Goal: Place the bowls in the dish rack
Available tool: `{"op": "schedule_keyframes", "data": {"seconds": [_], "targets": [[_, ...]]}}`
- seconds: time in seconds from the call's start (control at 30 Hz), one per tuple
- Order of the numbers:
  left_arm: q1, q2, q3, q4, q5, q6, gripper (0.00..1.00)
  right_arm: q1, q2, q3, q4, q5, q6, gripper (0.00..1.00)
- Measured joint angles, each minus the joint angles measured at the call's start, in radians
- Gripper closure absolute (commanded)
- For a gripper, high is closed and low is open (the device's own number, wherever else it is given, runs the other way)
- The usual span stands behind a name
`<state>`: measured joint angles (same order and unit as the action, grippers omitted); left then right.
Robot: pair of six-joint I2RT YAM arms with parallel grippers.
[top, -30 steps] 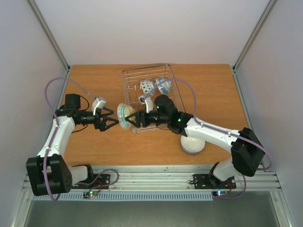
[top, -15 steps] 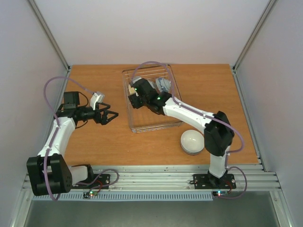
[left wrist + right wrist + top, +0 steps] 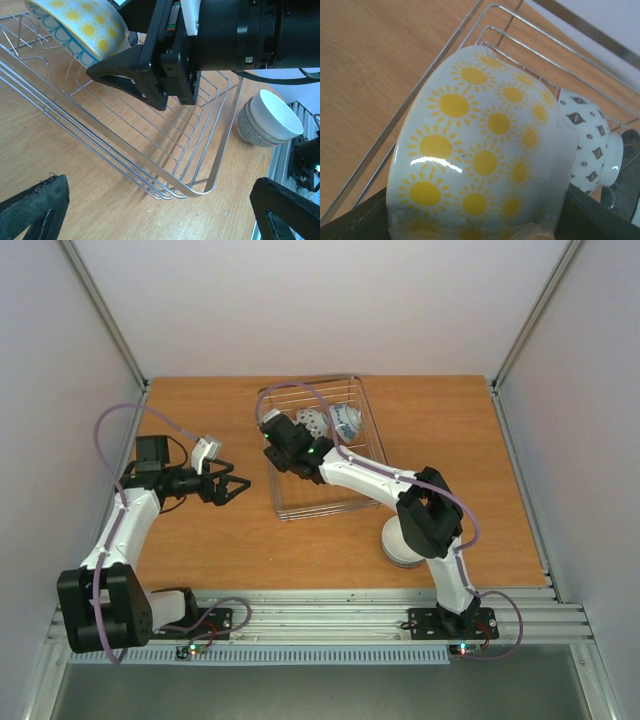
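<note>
My right gripper holds the sun bowl above the wires, and it should keep its hold and move about 6 cm outward and about 3 cm down to the rack's free corner first, because the bowl would drop short if I opened now.
My right gripper (image 3: 280, 448) is shut on a pale bowl with yellow suns (image 3: 480, 150), held on its side over the left end of the dish rack (image 3: 340, 502). The sun bowl also shows in the left wrist view (image 3: 80, 27), above the rack's wires (image 3: 215, 150). A dark-dotted white bowl (image 3: 311, 423) and a blue-and-white bowl (image 3: 347, 423) stand on edge in the rack; the dotted bowl (image 3: 590, 145) sits just right of the sun bowl. My left gripper (image 3: 228, 487) is open and empty over the table, left of the rack.
A white bowl stacked in a grey bowl (image 3: 405, 540) sits on the table near the rack's front right corner, also seen in the left wrist view (image 3: 270, 120). White walls stand round the wooden table (image 3: 200, 540).
My right gripper has carried the sun bowl from the gap beside my left gripper down to the rack's left end. My left gripper has drawn back slightly left and stays open.
</note>
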<state>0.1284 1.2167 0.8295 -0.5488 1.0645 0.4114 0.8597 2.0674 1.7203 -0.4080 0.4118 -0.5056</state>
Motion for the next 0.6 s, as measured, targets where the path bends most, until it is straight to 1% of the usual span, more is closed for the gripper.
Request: {"op": "schedule_keyframes", "data": {"seconds": [0.33, 0.6], "targets": [[0.000, 0.015, 0.000, 0.000, 0.000, 0.003, 0.01, 0.035, 0.059, 0.039, 0.104, 0.139, -0.138, 0.99], [0.000, 0.022, 0.000, 0.000, 0.001, 0.006, 0.01, 0.038, 0.164, 0.148, 0.171, 0.225, -0.251, 0.99]]}}
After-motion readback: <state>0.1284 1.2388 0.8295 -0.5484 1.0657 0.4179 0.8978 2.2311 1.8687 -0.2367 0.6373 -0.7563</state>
